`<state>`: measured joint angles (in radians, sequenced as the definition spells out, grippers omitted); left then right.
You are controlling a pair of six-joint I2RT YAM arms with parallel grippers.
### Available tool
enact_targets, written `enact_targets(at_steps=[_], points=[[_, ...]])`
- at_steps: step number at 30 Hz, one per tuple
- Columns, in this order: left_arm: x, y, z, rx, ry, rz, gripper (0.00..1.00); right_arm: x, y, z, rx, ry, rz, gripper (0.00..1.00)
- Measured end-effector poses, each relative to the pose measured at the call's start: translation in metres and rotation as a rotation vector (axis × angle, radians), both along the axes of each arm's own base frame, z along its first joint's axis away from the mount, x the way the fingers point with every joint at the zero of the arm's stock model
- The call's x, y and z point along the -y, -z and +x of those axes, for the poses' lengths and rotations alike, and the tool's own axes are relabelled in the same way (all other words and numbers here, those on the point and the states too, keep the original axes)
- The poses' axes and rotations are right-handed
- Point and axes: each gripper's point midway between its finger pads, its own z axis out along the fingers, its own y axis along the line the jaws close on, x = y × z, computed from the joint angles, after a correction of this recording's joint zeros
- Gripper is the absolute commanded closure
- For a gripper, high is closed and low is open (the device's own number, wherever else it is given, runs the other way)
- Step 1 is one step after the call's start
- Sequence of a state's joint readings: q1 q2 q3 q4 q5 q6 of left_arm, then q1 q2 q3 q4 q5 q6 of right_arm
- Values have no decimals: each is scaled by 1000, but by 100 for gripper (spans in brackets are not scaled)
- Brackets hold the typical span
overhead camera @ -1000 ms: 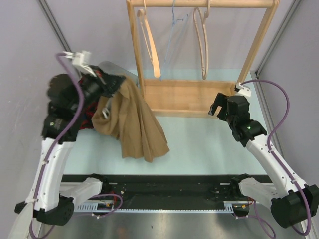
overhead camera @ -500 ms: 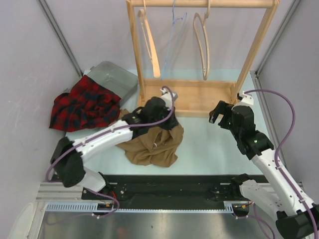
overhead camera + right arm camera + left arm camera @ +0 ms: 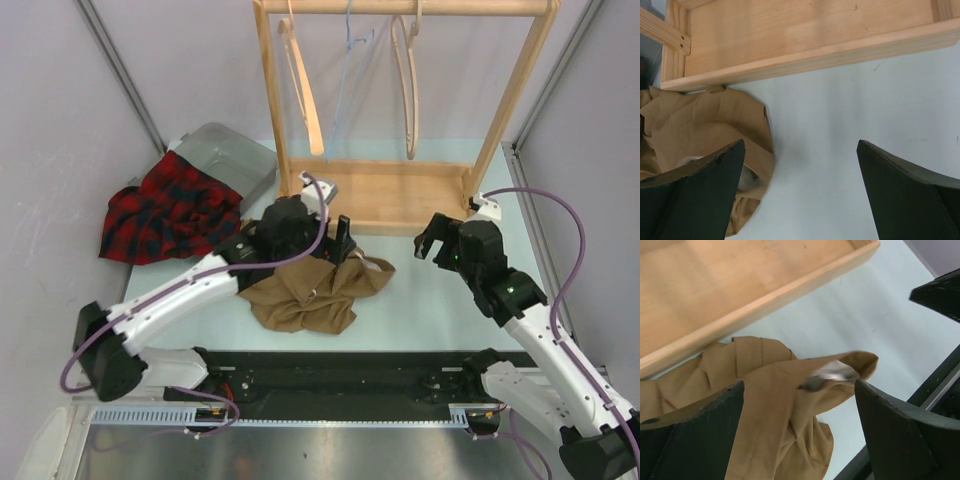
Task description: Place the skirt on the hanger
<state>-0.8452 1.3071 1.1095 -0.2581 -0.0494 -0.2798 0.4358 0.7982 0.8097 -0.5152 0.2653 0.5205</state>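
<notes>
I will grab the skirt's edge [image 3: 352, 260] [image 3: 807, 378] at the folded corner with my left gripper. The end with the pale lining will stay free for my right gripper to take next, for spreading the skirt toward hanging.
The tan skirt [image 3: 305, 292] lies in a crumpled heap on the table in front of the wooden rack's base [image 3: 385, 195]. My left gripper [image 3: 336, 248] hovers just above the heap's right part, open, with cloth below its jaws but not pinched [image 3: 797, 427]. In the left wrist view a folded corner of the skirt [image 3: 775, 385] with a pale lining reaches right. My right gripper [image 3: 432, 238] is open over bare table to the right of the skirt [image 3: 705, 125] [image 3: 800, 192]. Two wooden hangers [image 3: 302, 90] [image 3: 406, 85] and a blue wire hanger [image 3: 345, 75] hang from the rail.
A red plaid garment [image 3: 165, 212] spills from a grey bin [image 3: 238, 160] at the back left. The rack's uprights [image 3: 270, 100] and its base tray stand behind both grippers. A black rail [image 3: 340, 370] runs along the near edge.
My left arm swung from the far left to the middle with the skirt, lowered it onto the table and opened. The skirt's edge has spread to the right. The right arm barely moved.
</notes>
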Motion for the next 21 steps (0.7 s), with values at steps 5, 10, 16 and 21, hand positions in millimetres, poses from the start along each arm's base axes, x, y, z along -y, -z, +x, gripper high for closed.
enact_targets(at_steps=[5, 10, 16, 21], points=[[-39, 0, -23, 46, -36, -9, 5, -10, 7, 0, -25, -33, -8, 0], [-68, 62, -48, -43, -46, 86, 9, -28, 17, -1, -60, -91, -17, 0], [-97, 118, -78, -193, -68, 188, 13, -53, 34, -12, -124, -170, -35, 0], [-102, 110, -83, -210, -107, 142, 13, -69, 47, -27, -160, -226, -36, 0]])
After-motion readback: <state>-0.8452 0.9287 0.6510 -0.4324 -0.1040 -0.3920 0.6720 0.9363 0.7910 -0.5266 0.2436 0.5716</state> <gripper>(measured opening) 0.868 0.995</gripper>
